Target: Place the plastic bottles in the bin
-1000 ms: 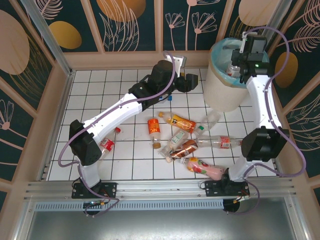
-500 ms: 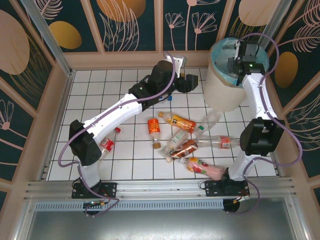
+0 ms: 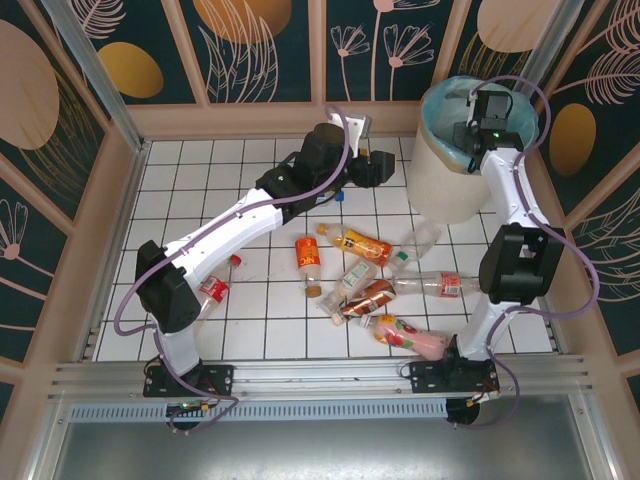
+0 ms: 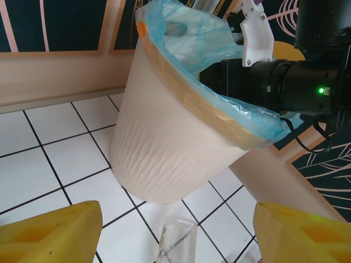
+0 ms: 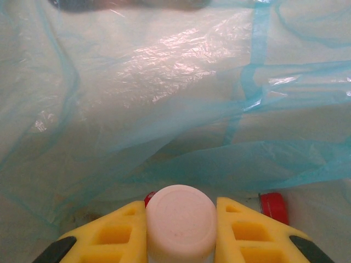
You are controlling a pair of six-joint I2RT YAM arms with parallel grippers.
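Note:
The bottle with the pale pink cap (image 5: 180, 218) hangs within the turquoise liner and would end up inside the bin, so my right gripper should open.
The cream bin (image 3: 445, 175) with its turquoise liner stands at the back right. My right gripper (image 3: 478, 122) hangs over its mouth. In the right wrist view that gripper (image 5: 180, 226) is shut on a plastic bottle with a pale pink cap (image 5: 180, 218), with the liner (image 5: 164, 109) behind it. My left gripper (image 3: 378, 167) is open just left of the bin (image 4: 164, 142), and nothing sits between its yellow fingers (image 4: 49, 234). A clear bottle (image 4: 176, 242) lies on the tiles below it. Several bottles lie mid-floor, among them an orange-labelled one (image 3: 309, 257) and a pink one (image 3: 418, 342).
One red-labelled bottle (image 3: 212, 291) lies apart by the left arm's elbow. A red cap (image 5: 273, 207) shows low inside the bin. A bottle with a small blue cap (image 3: 341, 196) lies on the tiles, mostly hidden under my left gripper. Wooden walls (image 3: 250, 118) close off the white tiled floor.
My right gripper has moved down lower at the bin's mouth with the bottle in it. The left arm has barely moved.

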